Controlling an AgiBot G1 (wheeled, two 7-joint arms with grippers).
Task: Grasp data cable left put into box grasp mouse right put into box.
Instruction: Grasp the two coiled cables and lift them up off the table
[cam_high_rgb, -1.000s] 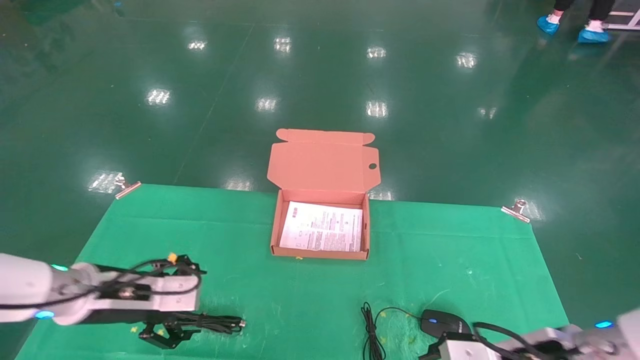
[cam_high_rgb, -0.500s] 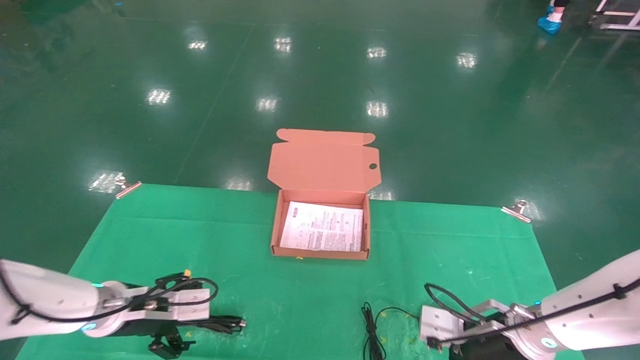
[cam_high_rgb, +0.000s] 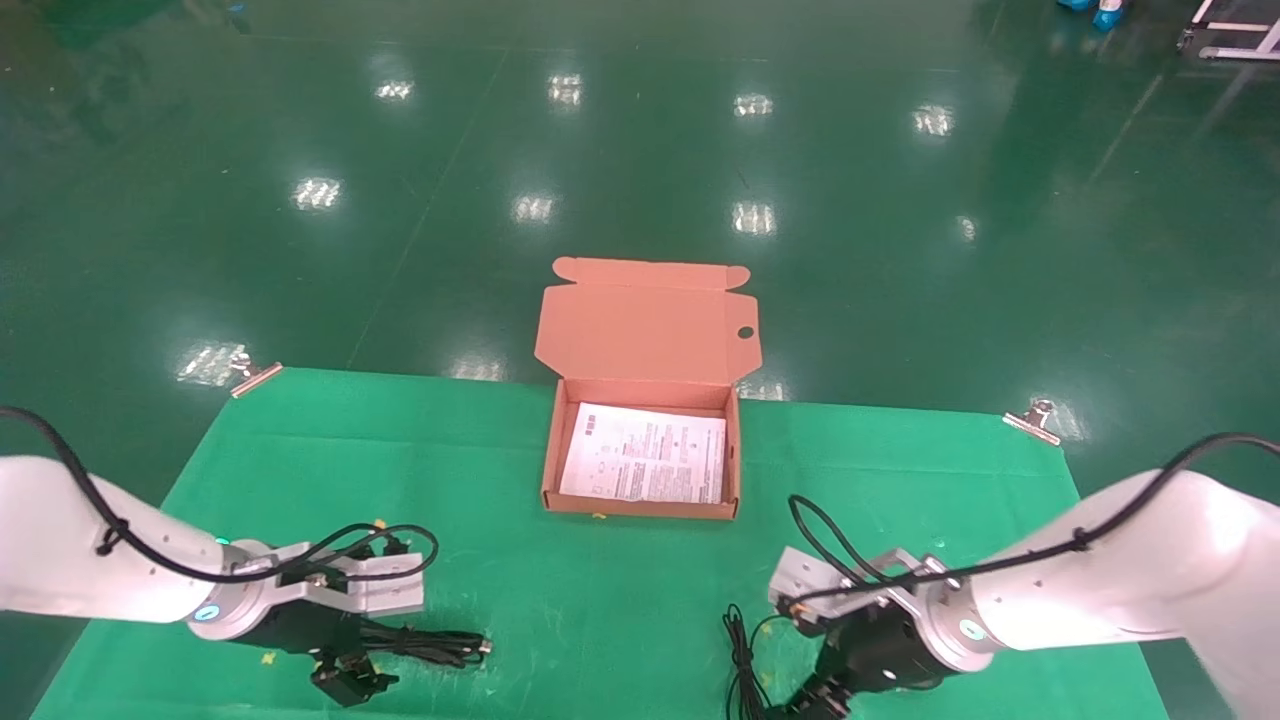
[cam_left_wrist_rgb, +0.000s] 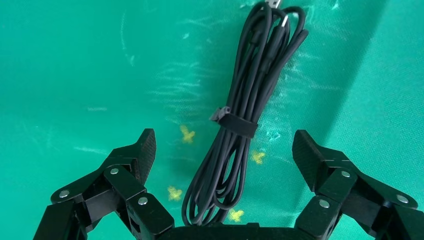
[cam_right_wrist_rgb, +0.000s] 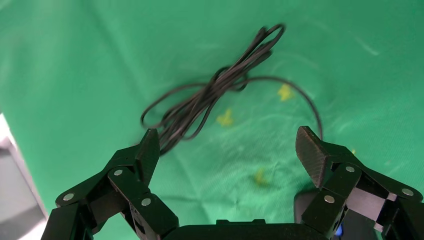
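Note:
My left gripper is to grab the cable by its strapped middle (cam_left_wrist_rgb: 236, 127) next, since the data cable is a long bundle with loose loops at both ends.
The data cable (cam_high_rgb: 440, 645), a black bundle tied with a strap, lies on the green cloth at the near left. In the left wrist view the data cable (cam_left_wrist_rgb: 245, 110) lies lengthwise between the jaws. My left gripper (cam_high_rgb: 348, 682) (cam_left_wrist_rgb: 225, 144) is open and low over its near end. The box (cam_high_rgb: 548, 470) stands open at the middle, with a white sheet (cam_high_rgb: 645, 465) inside. My right gripper (cam_high_rgb: 815, 700) (cam_right_wrist_rgb: 227, 139) is open over the near right of the cloth. Only a dark edge of the mouse (cam_right_wrist_rgb: 306, 207) shows, beside one finger. Its thin cord (cam_high_rgb: 740, 660) (cam_right_wrist_rgb: 210, 97) lies coiled nearby.
The green cloth (cam_high_rgb: 900, 480) covers the table and is held by metal clips at its far corners (cam_high_rgb: 255, 378) (cam_high_rgb: 1035, 420). The box's lid (cam_high_rgb: 648, 325) stands up behind it. A glossy green floor lies beyond.
My right arm has swung in from the near right corner to the left and now covers the mouse in the head view. My left gripper has sunk a little closer to the cable.

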